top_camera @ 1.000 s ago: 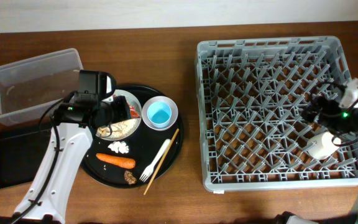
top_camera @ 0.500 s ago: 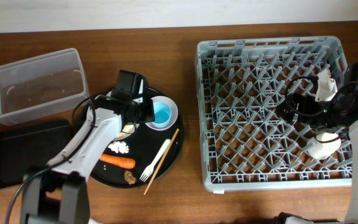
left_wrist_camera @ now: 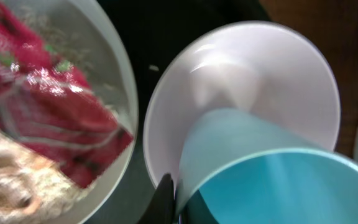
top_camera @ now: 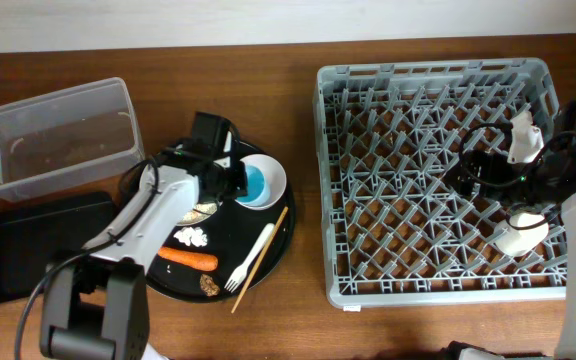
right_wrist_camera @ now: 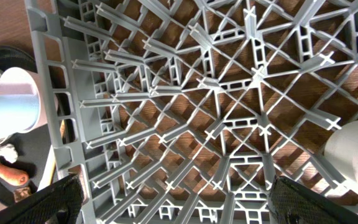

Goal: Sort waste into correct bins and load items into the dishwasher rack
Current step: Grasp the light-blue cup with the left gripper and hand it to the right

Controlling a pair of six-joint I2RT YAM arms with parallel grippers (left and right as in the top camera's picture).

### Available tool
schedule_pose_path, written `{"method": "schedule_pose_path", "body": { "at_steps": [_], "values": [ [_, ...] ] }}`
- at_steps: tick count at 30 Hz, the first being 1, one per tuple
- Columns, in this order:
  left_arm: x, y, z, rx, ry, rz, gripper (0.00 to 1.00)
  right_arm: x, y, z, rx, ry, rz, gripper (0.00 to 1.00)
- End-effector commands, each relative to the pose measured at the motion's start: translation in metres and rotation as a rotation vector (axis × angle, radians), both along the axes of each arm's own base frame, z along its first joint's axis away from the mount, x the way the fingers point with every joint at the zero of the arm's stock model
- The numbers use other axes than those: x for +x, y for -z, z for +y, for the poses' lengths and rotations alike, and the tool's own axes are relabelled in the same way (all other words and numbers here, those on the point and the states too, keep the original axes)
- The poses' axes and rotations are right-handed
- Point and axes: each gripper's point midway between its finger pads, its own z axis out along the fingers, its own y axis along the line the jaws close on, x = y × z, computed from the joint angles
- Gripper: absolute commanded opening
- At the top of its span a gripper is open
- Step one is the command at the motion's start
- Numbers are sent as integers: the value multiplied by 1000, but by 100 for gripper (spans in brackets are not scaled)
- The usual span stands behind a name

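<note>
I will next grab the light-blue cup across its outer body (top_camera: 254, 185) with my right gripper to load the rack (top_camera: 423, 150). That leaves the side of the cup to my left gripper.
My left gripper (top_camera: 236, 181) (left_wrist_camera: 178, 203) is shut on the wall of the light-blue cup (top_camera: 258, 184) (left_wrist_camera: 260, 168), which stands inside the white bowl (top_camera: 279, 171) (left_wrist_camera: 241, 62) on the round black tray (top_camera: 224, 238). Beside the bowl, the white plate (left_wrist_camera: 120, 81) holds the red wrapper (left_wrist_camera: 48, 118) and beige scraps (left_wrist_camera: 11, 180). A tissue wad (top_camera: 190, 237), carrot (top_camera: 186, 258), brown lump (top_camera: 209, 284), fork (top_camera: 251, 258) and chopsticks (top_camera: 273, 235) lie on the tray. My right gripper (top_camera: 470, 175) (right_wrist_camera: 179, 205) hangs open over the grey rack (top_camera: 423, 150) (right_wrist_camera: 185, 93), empty, left of the small white cup (top_camera: 520, 235) (right_wrist_camera: 353, 149).
A clear plastic tub (top_camera: 53, 135) stands at the back left. The shallow black rectangular tray (top_camera: 23, 245) lies in front of it, near the table's edge. The left arm stretches across the round tray's left side and covers most of the plate from above.
My left gripper swung right from over the plate to the bowl and has closed on the blue cup's wall. The right arm shifted slightly left over the rack, then stayed still.
</note>
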Motion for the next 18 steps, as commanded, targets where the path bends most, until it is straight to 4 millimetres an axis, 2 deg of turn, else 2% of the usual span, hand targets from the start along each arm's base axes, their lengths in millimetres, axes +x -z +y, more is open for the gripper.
{"method": "schedule_pose_path", "body": {
  "at_steps": [1, 3, 5, 6, 9, 12, 14, 18],
  "values": [
    [17, -69, -14, -235, 35, -114, 0, 4, -3, -1, -17, -8, -14, 99],
    [15, -98, -34, -420, 122, -150, 0, 6, -5, 2, -9, -34, -31, 99],
    [10, -131, -60, -636, 253, -189, 0, 10, -13, 20, 57, -139, -100, 99],
    [5, -144, -70, -726, 322, -204, 0, 12, -20, 33, 102, -214, -148, 99],
    [-17, -179, -95, -933, 521, -235, 0, 8, -52, 90, 290, -513, -349, 99],
    [-37, -196, -109, -1031, 648, -238, 0, -1, -67, 125, 367, -682, -437, 99],
    [-45, -199, -118, -1057, 681, -220, 0, -9, -70, 148, 376, -793, -466, 99],
    [-64, -208, -131, -1126, 754, -181, 0, -24, -70, 180, 361, -979, -515, 99]
  ]
}}
